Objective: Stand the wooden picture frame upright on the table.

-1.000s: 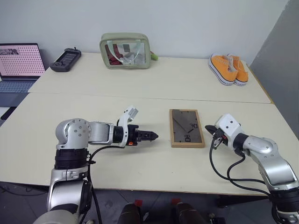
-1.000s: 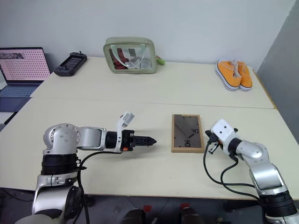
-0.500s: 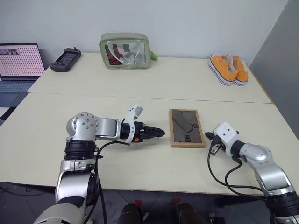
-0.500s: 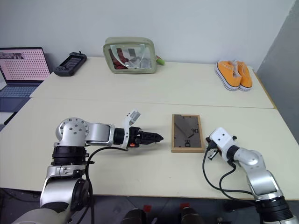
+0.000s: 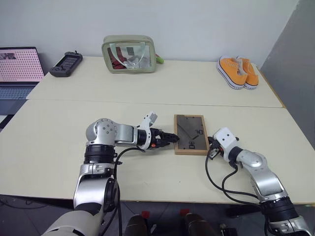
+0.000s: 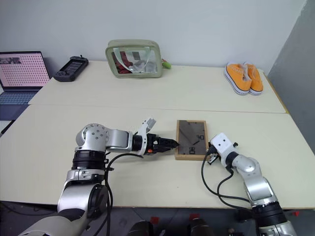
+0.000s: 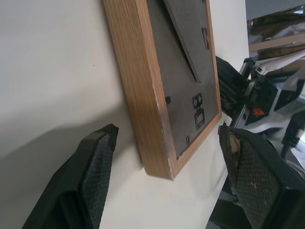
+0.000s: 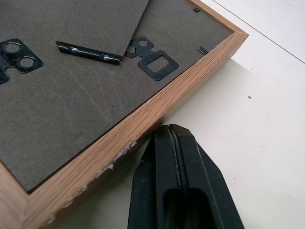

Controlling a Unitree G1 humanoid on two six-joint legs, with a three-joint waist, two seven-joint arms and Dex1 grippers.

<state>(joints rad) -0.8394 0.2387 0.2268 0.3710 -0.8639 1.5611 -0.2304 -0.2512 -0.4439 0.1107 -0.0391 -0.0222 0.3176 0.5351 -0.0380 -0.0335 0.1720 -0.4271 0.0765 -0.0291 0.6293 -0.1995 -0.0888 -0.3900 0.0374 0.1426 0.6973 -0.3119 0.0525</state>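
Note:
The left gripper next needs to grab the frame by its long wooden side edge [image 5: 176, 147], so that it can stand the picture frame [image 5: 190, 133] upright.
The wooden picture frame [image 5: 190, 133] lies flat on the table [image 5: 147, 88], dark back up, with its stand leg [image 8: 102, 26] folded against the back. My left gripper [image 5: 173, 138] reaches it from the left and is open. In the left wrist view its fingers [image 7: 97, 162] stand wide apart on either side of the frame's near corner [image 7: 159, 157], not touching it. My right gripper [image 5: 210, 146] comes in from the right and is shut. Its closed tips [image 8: 172, 131] rest low on the table against the frame's wooden edge [image 8: 143, 119].
Along the far side of the table stand a green pouch [image 5: 129, 47], a pair of orange shoes [image 5: 237, 72], a black handheld controller [image 5: 64, 64] and an open laptop [image 5: 17, 69]. A seam [image 5: 147, 102] crosses the tabletop behind the frame.
Both grippers have closed in on the frame, the left one from the left and the right one from the right and lower. The left gripper's fingers have spread wider.

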